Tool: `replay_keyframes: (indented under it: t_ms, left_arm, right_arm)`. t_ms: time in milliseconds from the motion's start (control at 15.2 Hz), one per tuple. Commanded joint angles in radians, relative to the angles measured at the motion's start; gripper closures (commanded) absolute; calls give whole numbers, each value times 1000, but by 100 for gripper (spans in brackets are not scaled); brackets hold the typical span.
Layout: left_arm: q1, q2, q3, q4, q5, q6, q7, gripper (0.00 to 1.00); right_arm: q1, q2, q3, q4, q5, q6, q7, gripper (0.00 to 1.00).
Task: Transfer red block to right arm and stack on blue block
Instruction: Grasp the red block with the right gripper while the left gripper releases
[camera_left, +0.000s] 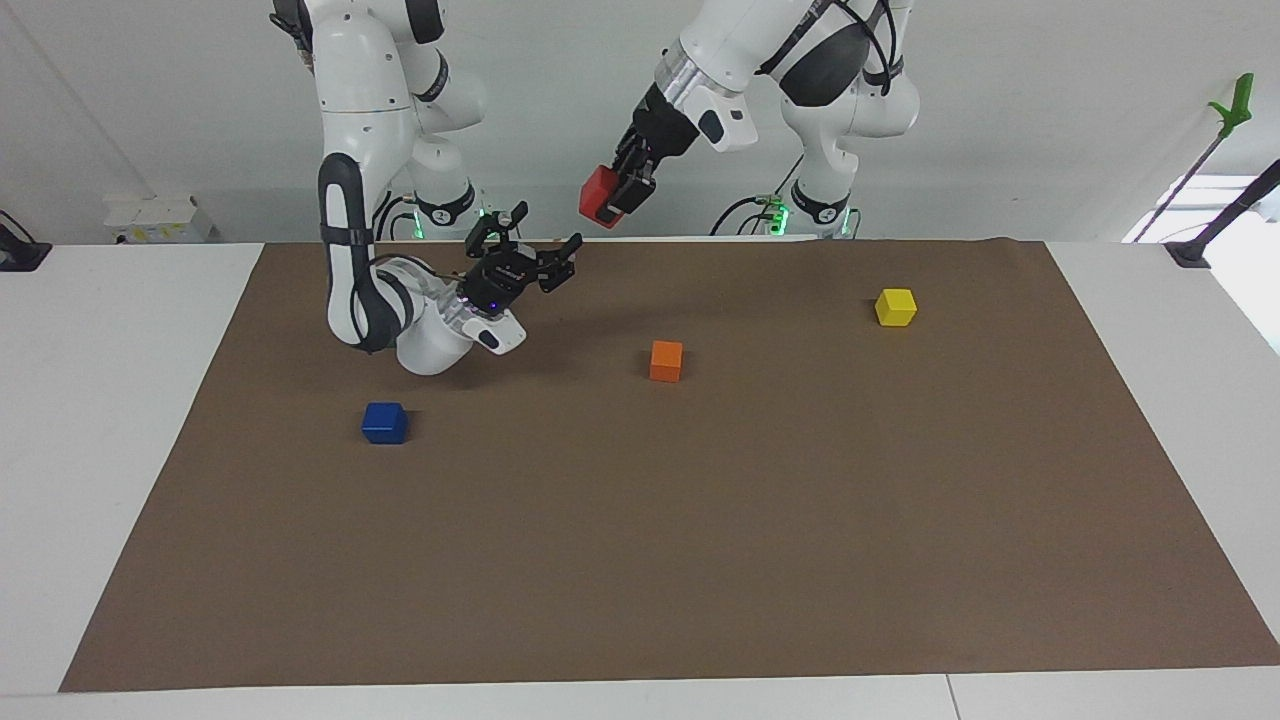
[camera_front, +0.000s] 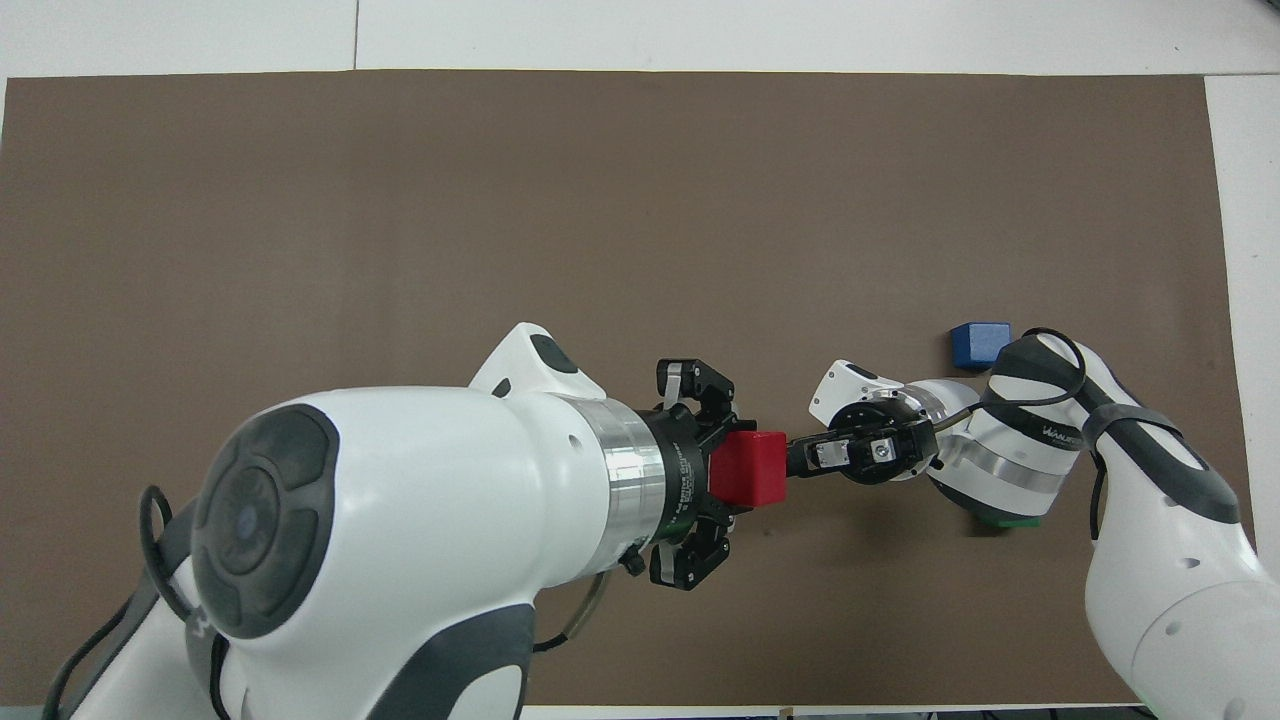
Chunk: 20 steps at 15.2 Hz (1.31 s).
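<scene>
My right gripper should move toward the red block's near side before it closes on the block. My right gripper's fingers stop short of that near side.
My left gripper (camera_left: 612, 200) is shut on the red block (camera_left: 598, 195) and holds it high in the air over the part of the brown mat nearest the robots. The block also shows in the overhead view (camera_front: 748, 468). My right gripper (camera_left: 535, 245), with a blue light at its wrist, is open and empty. It is lower than the red block, its fingers point toward it, and a gap remains between them. The blue block (camera_left: 384, 422) sits on the mat toward the right arm's end, beside the right arm's elbow; it also shows in the overhead view (camera_front: 978, 344).
An orange block (camera_left: 666, 360) sits mid-mat and a yellow block (camera_left: 895, 307) toward the left arm's end. A dark green block (camera_front: 1012, 520) peeks out from under the right arm. The brown mat (camera_left: 700, 560) covers most of the white table.
</scene>
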Motion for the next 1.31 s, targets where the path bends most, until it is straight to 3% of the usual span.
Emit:
replay_keyframes:
  t_ms: [0, 459, 590, 656, 852, 918, 984, 1246]
  left_arm:
    - [-36, -74, 11, -110, -31, 73, -11, 100]
    - [-46, -99, 11, -153, -33, 98, -12, 100]
    - [-46, -103, 11, -163, -33, 93, -12, 100]
    - [-46, -109, 11, -172, -33, 93, -12, 100]
    - [-45, -117, 13, -186, -33, 93, -15, 100]
    - [-45, -120, 13, -187, -33, 90, -20, 100]
    - [-43, -120, 13, -187, -31, 87, -20, 100]
    - [-37, -122, 14, -192, -31, 82, -19, 100]
  right_arm:
    - [36, 4, 28, -28, 90, -36, -16, 0]
    - [83, 1, 29, -39, 113, -33, -43, 0]
    - [88, 1, 28, -47, 112, -28, -48, 9]
    - [90, -2, 28, -51, 109, -30, -49, 20]
    - [99, -10, 26, -71, 83, -37, -75, 25]
    - [94, -8, 26, -70, 67, -38, -75, 53]
    - [88, -10, 26, -70, 55, -36, -78, 100]
    - [56, -16, 23, -67, 3, -24, -69, 100]
